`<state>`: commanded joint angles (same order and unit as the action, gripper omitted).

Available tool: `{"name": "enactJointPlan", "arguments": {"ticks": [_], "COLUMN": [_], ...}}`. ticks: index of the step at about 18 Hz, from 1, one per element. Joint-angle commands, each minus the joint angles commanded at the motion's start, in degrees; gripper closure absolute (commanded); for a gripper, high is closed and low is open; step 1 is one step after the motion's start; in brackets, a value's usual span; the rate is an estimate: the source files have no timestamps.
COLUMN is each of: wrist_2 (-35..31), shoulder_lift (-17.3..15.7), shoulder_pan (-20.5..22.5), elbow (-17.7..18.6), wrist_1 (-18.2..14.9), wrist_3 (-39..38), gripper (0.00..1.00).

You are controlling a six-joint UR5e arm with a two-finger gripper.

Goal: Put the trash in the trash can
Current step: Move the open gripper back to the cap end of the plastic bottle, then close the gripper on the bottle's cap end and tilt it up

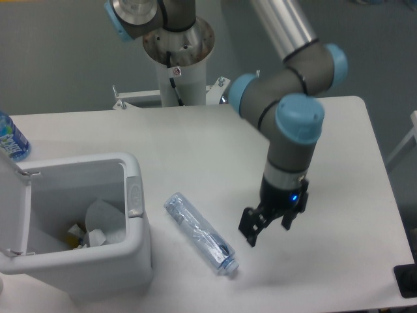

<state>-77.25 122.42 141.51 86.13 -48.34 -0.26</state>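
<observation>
My gripper needs to drop the clear crinkled bottle [199, 233] into the white trash can, so it should reach the bottle and pick it up by its end with the cap [227, 263].
A clear crinkled plastic bottle [199, 233], one piece of the trash, lies on its side on the white table, slanting from upper left to lower right. My gripper [268, 231] hangs open to the right of the bottle's lower end, apart from it, with nothing between its fingers. The white trash can [133, 251] stands at the left with its lid swung open. Inside it I see crumpled white wrapper pieces [98, 236] with small coloured bits.
A blue-labelled water bottle [11, 138] stands at the far left edge behind the bin. The robot's base column [177, 62] rises behind the table. A dark object [407, 280] sits at the table's lower right corner.
</observation>
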Motion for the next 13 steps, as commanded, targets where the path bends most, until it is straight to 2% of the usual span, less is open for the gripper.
{"name": "enactJointPlan", "arguments": {"ticks": [6,9,13], "wrist_2": [-0.9,-3.6,-4.4], "shoulder_lift": [3.7,6.2,6.9], "shoulder_pan": [-1.3,-2.6,-3.0], "elbow": [-2.5,-3.6,-4.0], "wrist_1": [0.8,0.9,2.4], "wrist_3": [-2.4,-4.2,-6.4], "gripper": [0.00,0.00,0.00]}}
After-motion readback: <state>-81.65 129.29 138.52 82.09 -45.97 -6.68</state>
